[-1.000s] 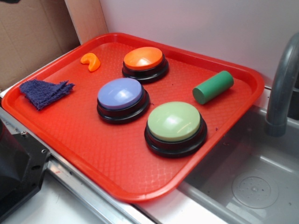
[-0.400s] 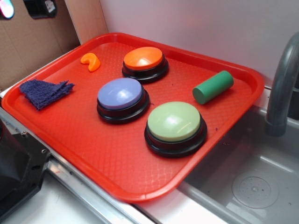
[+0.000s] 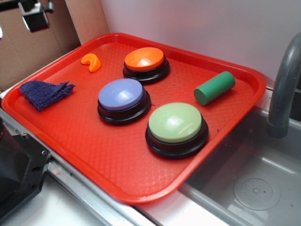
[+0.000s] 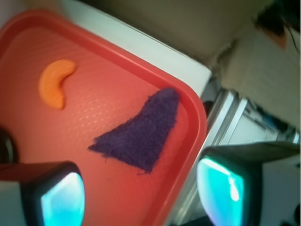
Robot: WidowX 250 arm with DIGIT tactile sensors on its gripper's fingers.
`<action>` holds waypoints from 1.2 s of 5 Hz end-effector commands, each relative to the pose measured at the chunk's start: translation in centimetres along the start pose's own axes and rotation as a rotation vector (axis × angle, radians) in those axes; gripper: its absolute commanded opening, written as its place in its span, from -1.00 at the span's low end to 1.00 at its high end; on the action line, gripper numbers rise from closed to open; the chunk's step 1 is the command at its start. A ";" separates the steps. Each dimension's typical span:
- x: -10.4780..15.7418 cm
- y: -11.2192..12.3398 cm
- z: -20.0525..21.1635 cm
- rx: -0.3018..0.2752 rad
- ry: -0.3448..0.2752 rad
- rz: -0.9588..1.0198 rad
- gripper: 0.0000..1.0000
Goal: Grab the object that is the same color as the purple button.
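Observation:
My gripper grabs the dark purple cloth by its middle [image 3: 45,94] next, to pick it out.
The dark purple cloth [image 3: 45,93] lies flat at the left corner of the red tray [image 3: 117,174]. It also shows in the wrist view [image 4: 141,134], just ahead of my gripper [image 4: 141,193]. The gripper is open and empty, its cyan pads [image 4: 63,200] wide apart, high above the cloth. In the exterior view only part of the gripper [image 3: 34,14] shows at the top left. The purple button [image 3: 122,98] stands in the tray's middle.
An orange curved piece [image 3: 91,61] lies at the tray's back left, also in the wrist view [image 4: 55,84]. An orange button [image 3: 145,61], a green button [image 3: 176,126] and a green cylinder [image 3: 214,87] are on the tray. A sink with a grey tap [image 3: 284,84] is on the right.
The gripper has come into the exterior view at the top left and shifted slightly right and down. Nothing on the tray has moved.

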State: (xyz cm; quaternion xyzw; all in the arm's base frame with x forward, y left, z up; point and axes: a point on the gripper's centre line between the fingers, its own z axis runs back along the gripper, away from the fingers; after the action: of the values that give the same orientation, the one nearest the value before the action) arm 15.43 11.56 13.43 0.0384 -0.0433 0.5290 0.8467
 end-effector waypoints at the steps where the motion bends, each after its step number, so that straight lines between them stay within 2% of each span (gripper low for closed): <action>1: -0.7 0.6 -4.6 0.002 -0.023 0.221 1.00; 3: -0.2 1.7 -10.0 -0.026 0.064 0.308 1.00; 4: 0.3 2.2 -10.0 -0.058 0.085 0.317 1.00; 6: 0.3 2.2 -10.0 -0.058 0.085 0.317 1.00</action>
State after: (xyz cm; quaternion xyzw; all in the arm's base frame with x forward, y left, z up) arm 14.70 13.78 2.88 -0.0167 -0.0115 0.6528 0.7572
